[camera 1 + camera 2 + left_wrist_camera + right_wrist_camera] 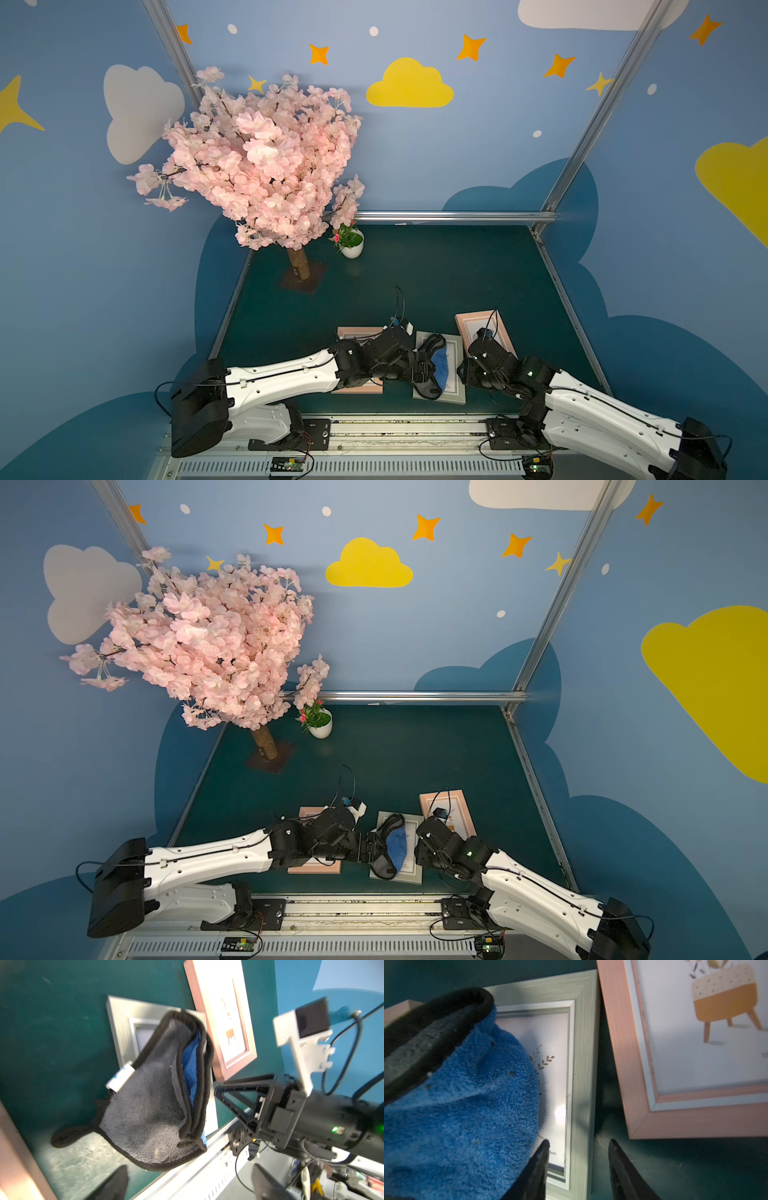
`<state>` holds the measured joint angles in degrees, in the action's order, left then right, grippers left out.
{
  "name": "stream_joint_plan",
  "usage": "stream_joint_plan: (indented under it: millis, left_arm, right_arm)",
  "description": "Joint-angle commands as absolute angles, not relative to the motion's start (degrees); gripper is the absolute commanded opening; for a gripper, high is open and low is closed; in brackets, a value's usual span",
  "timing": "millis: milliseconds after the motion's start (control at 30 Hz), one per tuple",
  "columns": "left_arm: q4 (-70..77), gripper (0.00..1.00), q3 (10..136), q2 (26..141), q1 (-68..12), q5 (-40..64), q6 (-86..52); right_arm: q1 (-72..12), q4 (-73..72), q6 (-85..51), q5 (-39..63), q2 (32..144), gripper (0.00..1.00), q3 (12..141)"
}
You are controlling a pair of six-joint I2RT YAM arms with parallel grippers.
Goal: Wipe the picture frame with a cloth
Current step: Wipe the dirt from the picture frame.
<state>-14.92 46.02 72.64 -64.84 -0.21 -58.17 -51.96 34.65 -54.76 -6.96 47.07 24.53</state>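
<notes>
My left gripper is about to pick up the cloth [439,362] by its bunched dark grey side. Then it can wipe the frame with the blue pile.
The picture frame [451,390] [409,872] is grey-silver and lies flat near the table's front, between my two arms. The cloth [439,362] [395,845], blue with a dark grey reverse and a white tag, sits bunched on the frame's left part. My left gripper [428,365] [190,1167] is open wide just left of the cloth [145,1105], and neither finger touches it. My right gripper [461,370] [577,1141] is open astride the frame's right border [583,1043], one fingertip over the glass and one over the table. The blue pile [467,1105] lies beside that fingertip.
A pink frame [463,322] [633,1064] lies close on the right of the grey one. Another pink frame [353,332] lies under my left forearm. A blossom tree [257,166] and a white flower pot [352,245] stand at the back left. A metal rail [395,428] runs along the front.
</notes>
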Motion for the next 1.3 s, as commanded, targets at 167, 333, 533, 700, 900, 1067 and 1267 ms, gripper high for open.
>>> stream_joint_plan:
  millis: [167,333,533,700,900,1067,1267]
  left_arm:
    - [-19.53,1.0,51.99,83.34,-65.85,-7.09,-61.46]
    - [-17.3,0.99,51.51,87.25,-66.43,-8.2,-63.77]
    - [-17.49,0.93,52.56,90.23,-66.53,-8.41,-63.98]
    - [-17.69,0.79,53.49,92.98,-66.53,-8.36,-63.4]
    - [-16.87,0.52,53.89,95.27,-66.54,-6.77,-63.71]
    - [-19.02,0.24,52.52,92.16,-66.53,-7.36,-63.68]
    - [-22.99,0.1,52.01,88.22,-67.16,-5.46,-62.4]
  right_arm:
    - [-51.67,33.04,-54.21,-6.79,46.55,0.45,23.29]
    - [-51.59,32.97,-54.52,-6.7,45.22,0.44,22.53]
    - [-51.59,32.91,-54.45,-6.67,45.88,0.41,22.02]
    - [-51.59,31.85,-54.45,-6.41,46.66,0.39,21.45]
    - [-51.61,30.37,-54.24,-6.2,47.96,0.38,21.38]
    - [-51.59,29.47,-54.06,-5.96,49.6,0.37,21.39]
    - [-51.59,28.65,-54.11,-6.64,50.4,0.37,21.37]
